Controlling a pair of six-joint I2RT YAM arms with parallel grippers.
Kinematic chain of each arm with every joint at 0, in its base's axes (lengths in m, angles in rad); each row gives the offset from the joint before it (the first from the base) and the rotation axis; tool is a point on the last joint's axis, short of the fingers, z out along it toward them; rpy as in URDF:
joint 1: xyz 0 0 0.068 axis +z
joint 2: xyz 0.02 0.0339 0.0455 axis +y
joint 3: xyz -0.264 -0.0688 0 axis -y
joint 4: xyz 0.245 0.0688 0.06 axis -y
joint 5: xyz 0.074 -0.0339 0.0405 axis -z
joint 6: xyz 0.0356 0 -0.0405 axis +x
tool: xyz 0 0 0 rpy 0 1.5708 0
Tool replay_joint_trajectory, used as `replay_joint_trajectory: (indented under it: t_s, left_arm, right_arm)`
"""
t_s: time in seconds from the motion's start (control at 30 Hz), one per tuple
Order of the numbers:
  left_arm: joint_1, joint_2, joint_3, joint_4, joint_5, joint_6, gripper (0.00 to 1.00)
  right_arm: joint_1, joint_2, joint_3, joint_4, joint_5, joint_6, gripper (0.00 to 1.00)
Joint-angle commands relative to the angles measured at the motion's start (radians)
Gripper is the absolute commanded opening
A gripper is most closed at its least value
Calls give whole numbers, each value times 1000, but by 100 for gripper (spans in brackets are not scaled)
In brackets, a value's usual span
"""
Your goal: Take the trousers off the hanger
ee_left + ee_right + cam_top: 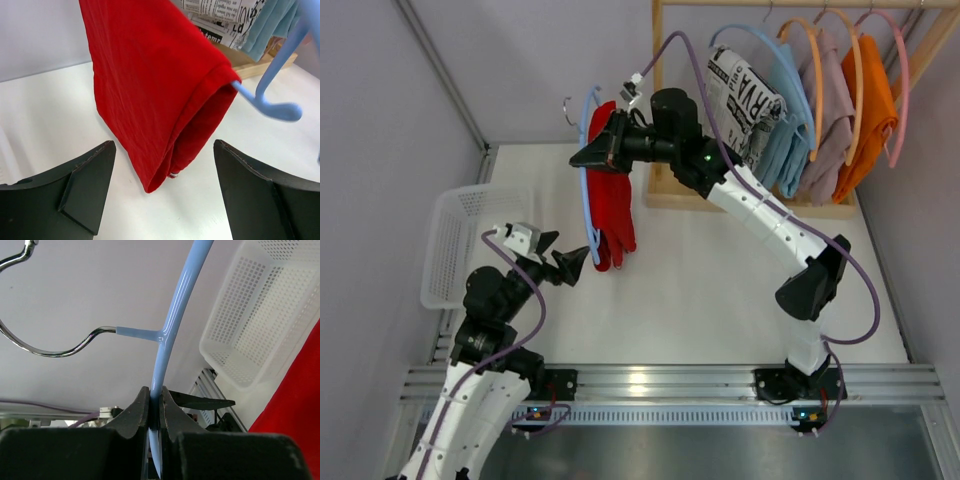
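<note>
I need to grab the red trousers next by their hanging lower end (614,253) (159,171) with my left gripper and leave the hanger free, to take the trousers off the hanger.
The red trousers (610,205) hang folded over a light blue hanger (588,170) held in the air above the table. My right gripper (588,155) is shut on the hanger's arm (167,335), just below its metal hook (30,347). My left gripper (563,258) is open and empty, just left of the trousers' lower end. In the left wrist view the red hem (160,125) hangs between my open fingers (85,182), and the hanger's end (280,109) pokes out of the fold.
A white mesh basket (455,245) stands at the table's left edge. A wooden rack (670,190) at the back right holds printed white (745,105), light blue (788,140), mauve (830,120) and orange (868,110) trousers on hangers.
</note>
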Motion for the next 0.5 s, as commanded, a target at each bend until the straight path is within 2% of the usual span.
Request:
replay_joint_trajectory:
  t_s: [0.0, 0.23, 0.47]
  left_arm:
    - [3, -24, -63, 145, 18, 32, 85]
    - [-10, 38, -134, 341, -22, 34, 85]
    - [-19, 199, -131, 536, -52, 38, 83]
  right_arm:
    - [-8, -95, 123, 186, 1, -8, 0]
    - [-5, -95, 127, 193, 0, -3, 0]
    - [1, -97, 128, 223, -19, -8, 0]
